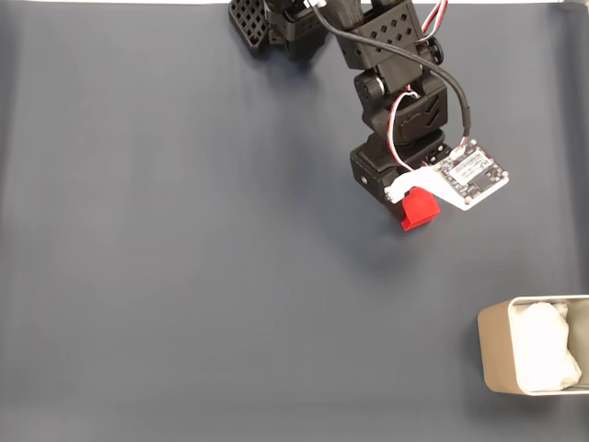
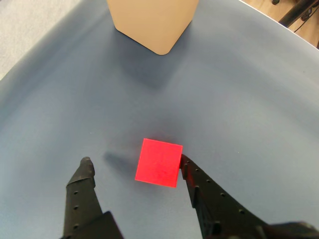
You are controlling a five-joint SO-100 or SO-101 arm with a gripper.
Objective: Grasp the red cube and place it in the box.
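Note:
My gripper next needs to grab the red cube point(image 1: 421, 209) by its two opposite sides to place it in the box.
The red cube point(image 1: 421, 209) sits on the blue-grey table, partly under the arm's wrist in the fixed view. In the wrist view the red cube point(image 2: 159, 162) lies between the two black fingers of my gripper point(image 2: 135, 160), which is open. The right finger point(image 2: 192, 174) touches the cube's right edge, while the left finger point(image 2: 84, 172) stands a clear gap away from it. The beige box point(image 1: 492, 354) with a white bundle lying inside rests at the lower right edge of the fixed view, far from my gripper point(image 1: 414, 198). The same box point(image 2: 152, 25) appears at the top of the wrist view.
The blue-grey mat point(image 1: 184, 276) covers the table, wide and bare to the left and below the arm. The arm's black base point(image 1: 276, 23) stands at the top edge. A white circuit board point(image 1: 471, 175) with wires rides on the wrist.

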